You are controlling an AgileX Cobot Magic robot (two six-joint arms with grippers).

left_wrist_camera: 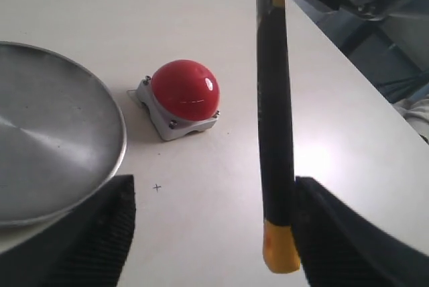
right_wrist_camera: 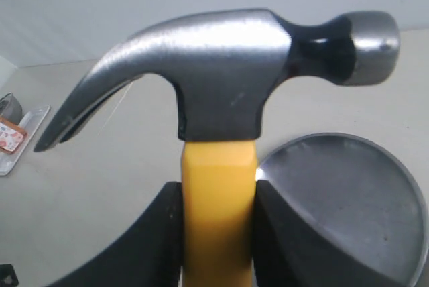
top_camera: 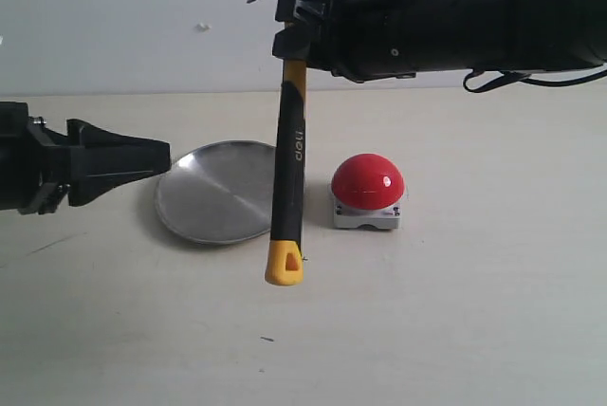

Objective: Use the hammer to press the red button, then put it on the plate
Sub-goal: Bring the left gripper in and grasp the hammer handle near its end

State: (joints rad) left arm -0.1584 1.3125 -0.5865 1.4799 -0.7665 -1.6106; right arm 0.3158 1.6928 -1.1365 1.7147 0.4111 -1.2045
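Next, my left gripper reaches the hammer and grabs it by its black handle grip [top_camera: 287,183], leaving the hammer's head free to press the red button.
The hammer [top_camera: 289,169] hangs upright above the table, dark head up and yellow looped end down. My right gripper [top_camera: 296,38] is shut on the yellow neck just under the head [right_wrist_camera: 221,66], with one finger on each side [right_wrist_camera: 218,206]. The red button [top_camera: 367,181] sits on its grey base, right of the handle. The silver plate [top_camera: 213,193] lies left of the handle and partly behind it. My left gripper [top_camera: 163,159] stands open at the plate's left edge, apart from the hammer. In the left wrist view the handle [left_wrist_camera: 275,119] hangs beyond the open fingers [left_wrist_camera: 213,190], with the button [left_wrist_camera: 185,89] and plate [left_wrist_camera: 47,133] farther off.
The table's far edge [left_wrist_camera: 348,66] runs behind the hammer in the left wrist view. A small orange-and-white item [right_wrist_camera: 10,134] lies off to one side in the right wrist view. A pale wall stands behind the table.
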